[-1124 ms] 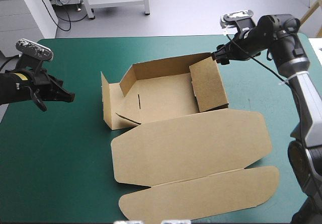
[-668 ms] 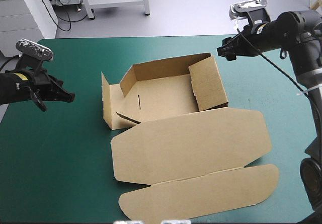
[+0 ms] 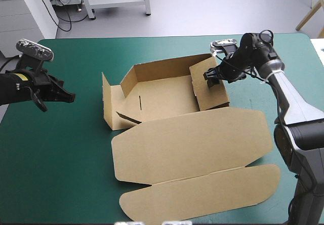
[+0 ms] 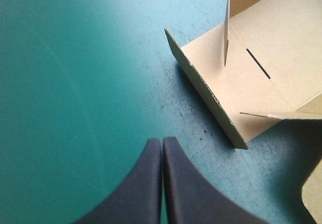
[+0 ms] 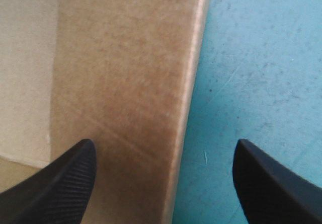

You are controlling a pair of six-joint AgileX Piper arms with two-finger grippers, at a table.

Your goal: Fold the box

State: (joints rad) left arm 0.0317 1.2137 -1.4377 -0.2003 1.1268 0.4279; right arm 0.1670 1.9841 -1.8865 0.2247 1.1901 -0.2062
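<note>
My right gripper grabs the leaning end by its top edge [image 5: 184, 113] next, to set the box's leaning end upright beside the box's back side.
The brown box [image 3: 167, 96] lies mid-table as an open tray with its back wall up, its right wall [image 3: 210, 86] leaning inward, and its big lid [image 3: 192, 144] flat toward the front. My right gripper [image 3: 211, 78] hangs open right over the right wall; in the right wrist view that wall's top edge [image 5: 188, 98] runs between the two spread fingers [image 5: 70, 178]. My left gripper [image 3: 66, 97] is shut, hovering over bare teal-green cover well left of the box's short left wall [image 4: 206, 88].
The lid's front flap [image 3: 202, 194] reaches nearly to the table's front edge. Teal-green cover [image 3: 55, 159] lies bare to the left and front left of the box. A white cabinet [image 3: 25, 12] stands past the far left corner.
My right gripper has dropped from above the back right corner, forward and down onto the right wall. The left arm and the box have not moved.
</note>
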